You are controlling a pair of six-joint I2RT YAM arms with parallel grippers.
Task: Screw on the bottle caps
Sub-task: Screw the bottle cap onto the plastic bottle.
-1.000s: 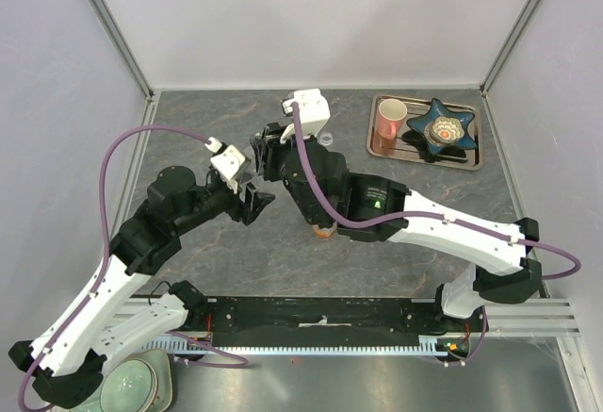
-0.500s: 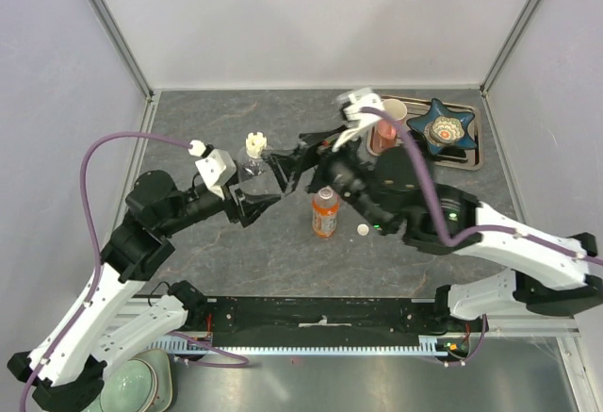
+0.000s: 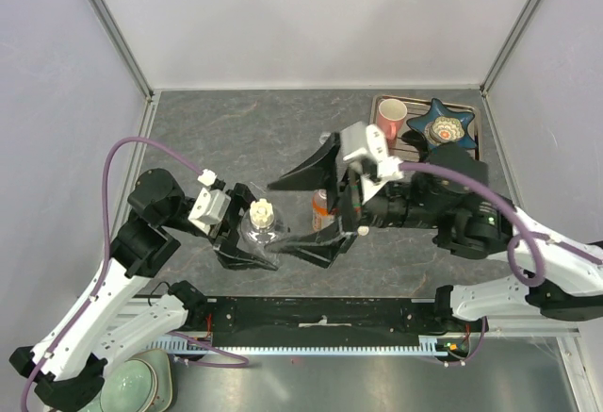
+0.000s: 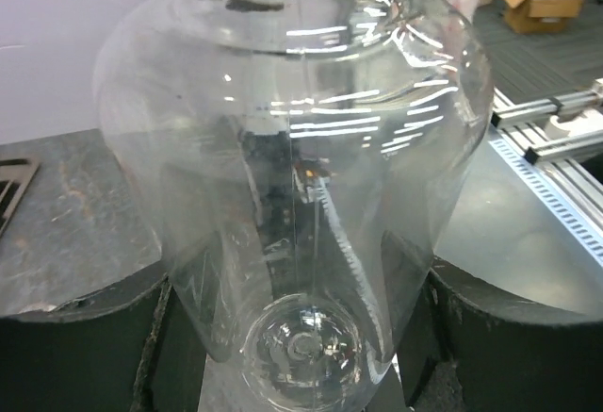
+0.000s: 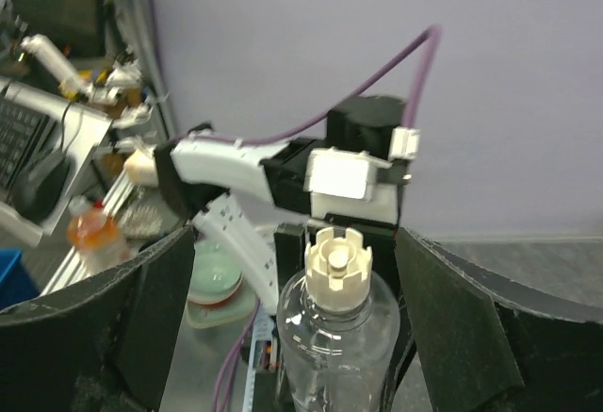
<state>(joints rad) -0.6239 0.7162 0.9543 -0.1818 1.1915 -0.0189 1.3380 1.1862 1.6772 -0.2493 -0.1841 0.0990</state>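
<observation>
I should next grip the cream notched cap (image 3: pixel 262 212) (image 5: pixel 337 272) by its opposite sides with my right gripper, so I can screw it on. My left gripper keeps holding the bottle.
My left gripper (image 3: pixel 252 235) is shut on a clear bottle (image 3: pixel 268 235), held upright above the table's near middle; the bottle's body (image 4: pixel 292 148) fills the left wrist view between the two fingers (image 4: pixel 75 337). A cream notched cap (image 3: pixel 262 212) sits on its neck, seen close in the right wrist view (image 5: pixel 339 261). My right gripper (image 3: pixel 276 216) is open wide, with its fingers (image 5: pixel 160 318) on either side of the cap and apart from it. An orange bottle (image 3: pixel 321 212) stands behind the right wrist, partly hidden. A small white cap (image 3: pixel 362 231) lies on the table beside it.
A metal tray (image 3: pixel 377 145) at the back right holds a pink mug (image 3: pixel 390 118) and a blue star-shaped dish (image 3: pixel 441 127). A pale green plate (image 3: pixel 132 388) sits off the table at the near left. Aluminium frame posts run along both side walls.
The right gripper has let go of the capped bottle top and opened wide, its arm swinging right. The left arm has carried the bottle toward the near edge.
</observation>
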